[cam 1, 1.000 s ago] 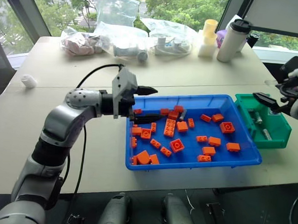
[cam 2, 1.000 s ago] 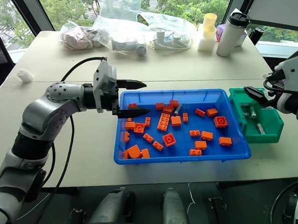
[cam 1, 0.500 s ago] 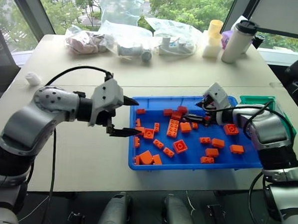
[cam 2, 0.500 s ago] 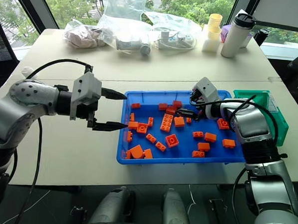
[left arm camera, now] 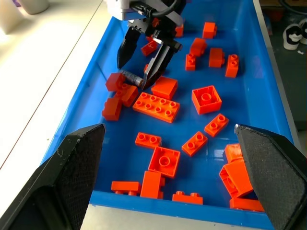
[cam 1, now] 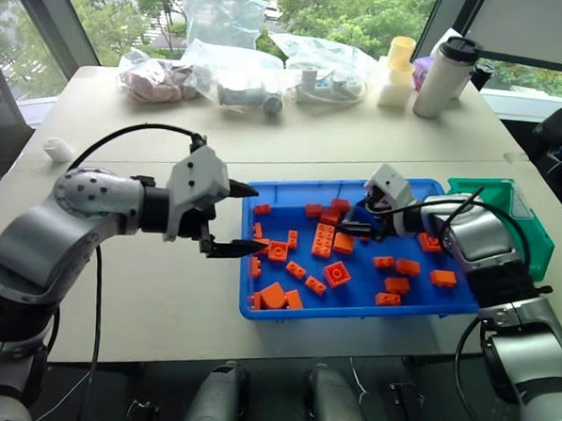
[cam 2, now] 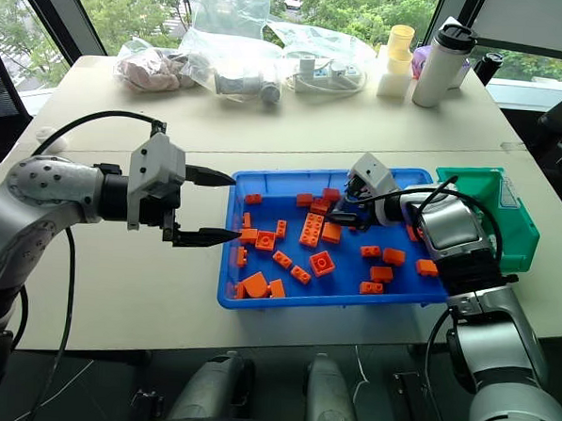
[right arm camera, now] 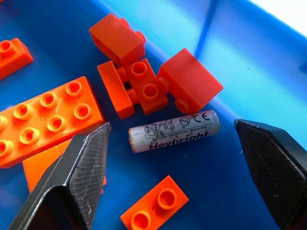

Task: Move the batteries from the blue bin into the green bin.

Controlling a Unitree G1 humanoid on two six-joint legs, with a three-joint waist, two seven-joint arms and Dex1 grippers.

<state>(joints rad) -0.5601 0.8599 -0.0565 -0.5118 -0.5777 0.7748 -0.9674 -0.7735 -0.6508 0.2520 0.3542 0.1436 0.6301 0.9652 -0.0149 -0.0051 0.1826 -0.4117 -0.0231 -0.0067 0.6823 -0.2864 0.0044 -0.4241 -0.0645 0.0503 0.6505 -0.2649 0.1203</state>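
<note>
My right gripper's fingers reach down beside both ends of the battery near the brick cluster [right arm camera: 148, 79], so closing now would catch the battery and it is time to close.
The blue bin [cam 1: 370, 312] sits in front of me with several orange bricks scattered inside. One silver-grey battery [right arm camera: 173, 130] lies flat on its floor beside a cluster of bricks, near the far wall. My right gripper [cam 1: 358, 221] hangs just over that battery [left arm camera: 131, 77], open, with a finger on each side and not touching it. My left gripper [cam 1: 254, 220] is open and empty, hovering at the blue bin's left rim. The green bin [cam 1: 508, 199] stands against the blue bin's right end; my right arm hides most of its inside.
Clear plastic bags [cam 1: 241, 72], a white tumbler [cam 1: 441, 73] and stacked yellow cups [cam 1: 397, 66] line the table's far side. A small white object [cam 1: 58, 149] lies at the left. Bare tabletop stretches left of the blue bin.
My right gripper has swung from over the green bin leftward and down into the blue bin, above a battery. My left gripper has pulled back from inside the bin to its left rim.
</note>
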